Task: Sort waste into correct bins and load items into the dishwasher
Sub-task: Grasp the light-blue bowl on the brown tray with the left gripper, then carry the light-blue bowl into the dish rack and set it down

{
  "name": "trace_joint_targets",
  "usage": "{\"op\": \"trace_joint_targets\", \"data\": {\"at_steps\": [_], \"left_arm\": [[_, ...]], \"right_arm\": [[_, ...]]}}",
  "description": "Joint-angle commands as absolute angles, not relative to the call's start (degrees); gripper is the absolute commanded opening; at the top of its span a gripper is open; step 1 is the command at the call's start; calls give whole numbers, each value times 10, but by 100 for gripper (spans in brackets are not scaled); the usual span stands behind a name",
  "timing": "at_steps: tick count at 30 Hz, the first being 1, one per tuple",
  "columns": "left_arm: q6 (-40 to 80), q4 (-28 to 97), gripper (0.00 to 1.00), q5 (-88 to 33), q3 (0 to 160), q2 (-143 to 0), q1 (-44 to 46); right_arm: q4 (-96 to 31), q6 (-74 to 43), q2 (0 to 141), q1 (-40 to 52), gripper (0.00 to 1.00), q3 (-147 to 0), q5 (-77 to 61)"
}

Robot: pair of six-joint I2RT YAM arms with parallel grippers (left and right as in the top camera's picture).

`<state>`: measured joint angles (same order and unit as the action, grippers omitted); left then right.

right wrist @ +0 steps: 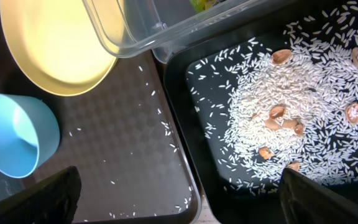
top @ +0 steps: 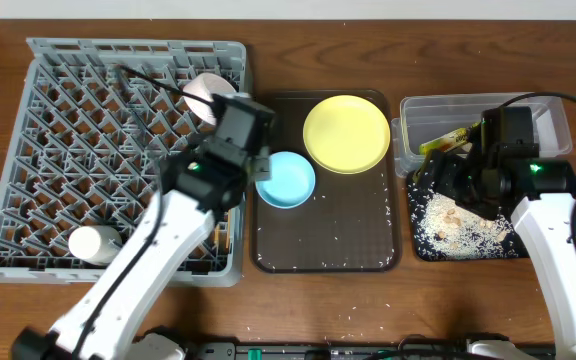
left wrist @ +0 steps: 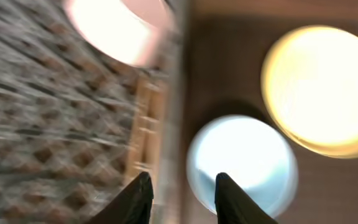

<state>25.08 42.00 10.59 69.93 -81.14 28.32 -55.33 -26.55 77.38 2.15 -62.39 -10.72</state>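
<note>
The left gripper will pinch the light-blue bowl's rim on the side nearest the dishwasher rack (top: pixel 68 150), so the bowl's body stays free to load among the rack's wires.
The grey dishwasher rack (top: pixel 68 150) fills the left side, and a small white bowl (top: pixel 208 95) lies at its far right corner. My left gripper (top: pixel 259 166) hovers over the rack's right edge beside the light-blue bowl (top: pixel 286 180). In the blurred left wrist view its fingers (left wrist: pixel 229 199) are slightly open with nothing between them, and wooden chopsticks (left wrist: pixel 145 118) lie in the rack ahead. The yellow plate (top: pixel 346 133) rests on the brown tray. My right gripper (right wrist: pixel 185 193) is wide open and empty over the seam between the brown tray and the black bin (right wrist: pixel 185 81), which holds rice (right wrist: pixel 278 93).
The clear tub (top: pixel 548 115) at the far right holds the green-and-orange wrapper (top: pixel 446 140). Stray rice grains dot the dark-brown serving tray (top: pixel 328 250). A white round object (top: pixel 93 243) sits in the rack's near left part. Brown shell bits (right wrist: pixel 278 115) lie among the rice.
</note>
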Motion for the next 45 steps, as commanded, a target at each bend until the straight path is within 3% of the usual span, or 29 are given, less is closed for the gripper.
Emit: {"op": "trace_joint_targets", "data": {"at_steps": [1, 9, 19, 24, 28, 33, 39, 45], "left_arm": [[328, 414, 36, 28, 691, -874, 294], [353, 408, 36, 85, 691, -1010, 298], [350, 380, 35, 91, 690, -1082, 303], [326, 368, 27, -1, 690, -1103, 307], [308, 373, 8, -5, 687, -1106, 311], [281, 380, 7, 4, 689, -1091, 306], [244, 439, 7, 91, 728, -961, 283], [173, 430, 7, 356, 733, -810, 266]], "right_arm": [[-552, -261, 766, 27, 99, -625, -110], [-552, -261, 766, 27, 99, -625, -110], [-551, -261, 766, 27, 99, -625, -110], [-552, -261, 766, 27, 99, -625, -110], [-555, -261, 766, 27, 99, -625, -110], [-556, -261, 766, 27, 99, -625, -110], [-564, -261, 766, 27, 99, -625, -110], [-560, -261, 766, 27, 99, -625, -110]]}}
